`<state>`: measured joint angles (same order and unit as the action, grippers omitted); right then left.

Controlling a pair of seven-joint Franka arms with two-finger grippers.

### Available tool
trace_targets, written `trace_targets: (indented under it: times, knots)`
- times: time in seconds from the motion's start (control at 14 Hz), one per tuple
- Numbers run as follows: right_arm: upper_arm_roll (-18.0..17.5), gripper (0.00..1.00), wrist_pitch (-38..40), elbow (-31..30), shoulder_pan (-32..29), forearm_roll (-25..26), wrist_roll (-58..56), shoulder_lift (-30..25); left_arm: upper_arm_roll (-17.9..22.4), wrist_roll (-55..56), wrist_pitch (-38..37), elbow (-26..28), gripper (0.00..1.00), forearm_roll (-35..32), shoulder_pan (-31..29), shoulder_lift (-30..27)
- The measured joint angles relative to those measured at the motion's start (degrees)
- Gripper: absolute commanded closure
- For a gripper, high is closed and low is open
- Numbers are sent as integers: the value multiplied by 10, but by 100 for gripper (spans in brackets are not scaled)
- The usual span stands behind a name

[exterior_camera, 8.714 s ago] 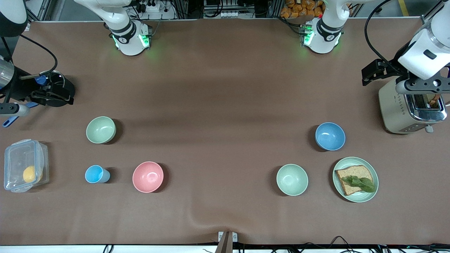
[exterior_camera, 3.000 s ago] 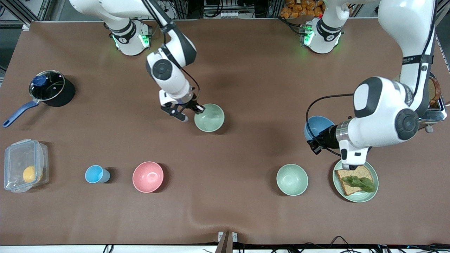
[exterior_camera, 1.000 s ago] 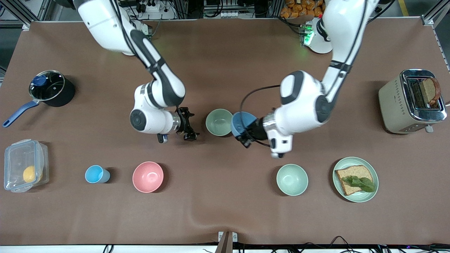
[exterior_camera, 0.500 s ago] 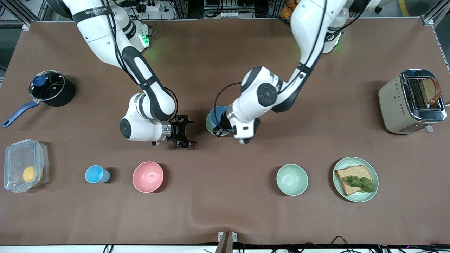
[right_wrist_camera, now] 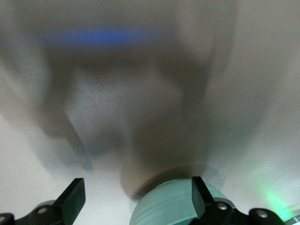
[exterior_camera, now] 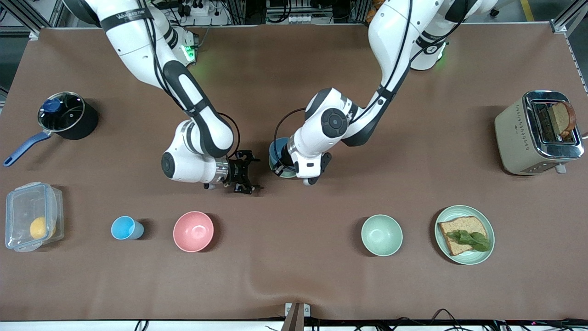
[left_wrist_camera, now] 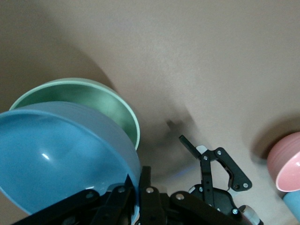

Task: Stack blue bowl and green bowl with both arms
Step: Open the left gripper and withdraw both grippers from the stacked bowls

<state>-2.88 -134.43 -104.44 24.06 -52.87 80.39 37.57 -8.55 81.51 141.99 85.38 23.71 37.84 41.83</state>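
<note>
The left gripper should open now: the green bowl's rim goes around the blue bowl's lower side [left_wrist_camera: 101, 121], so the blue bowl would settle inside.
My left gripper [exterior_camera: 279, 169] is shut on the rim of the blue bowl [exterior_camera: 277, 151] and holds it tilted over the green bowl [exterior_camera: 288, 174], which sits at the table's middle and is mostly covered. In the left wrist view the blue bowl [left_wrist_camera: 61, 150] overlaps the green bowl [left_wrist_camera: 93, 101], and the left gripper [left_wrist_camera: 137, 187] pinches the blue rim. I cannot tell whether the bowls touch. My right gripper [exterior_camera: 242, 173] is open and empty, low beside the green bowl toward the right arm's end. The right wrist view shows the right gripper [right_wrist_camera: 136, 197] open, with the green bowl's wall [right_wrist_camera: 168, 206] by one finger.
A paler mint bowl [exterior_camera: 381, 235] and a plate with bread [exterior_camera: 475, 225] lie nearer the front camera. So do a pink bowl [exterior_camera: 193, 231], a light-blue cup [exterior_camera: 124, 228] and a clear box [exterior_camera: 32, 216]. A pot [exterior_camera: 64, 115] and a toaster [exterior_camera: 537, 133] stand at the ends.
The right arm set the green bowl at the middle and let go. The left arm brought the blue bowl over it and moved it slightly to the left in the last half second.
</note>
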Motion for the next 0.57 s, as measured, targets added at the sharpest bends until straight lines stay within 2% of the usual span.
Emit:
trace_targets:
  times: [0.07, 0.57]
  knots:
    - [0, 0, 0, 0, 0, 0, 0, 1, 0, 0, 0, 0, 0, 0, 1, 1]
    - [0, 0, -1, 0, 0, 0, 0, 2, 10, 0, 1, -20, 0, -10, 1, -6]
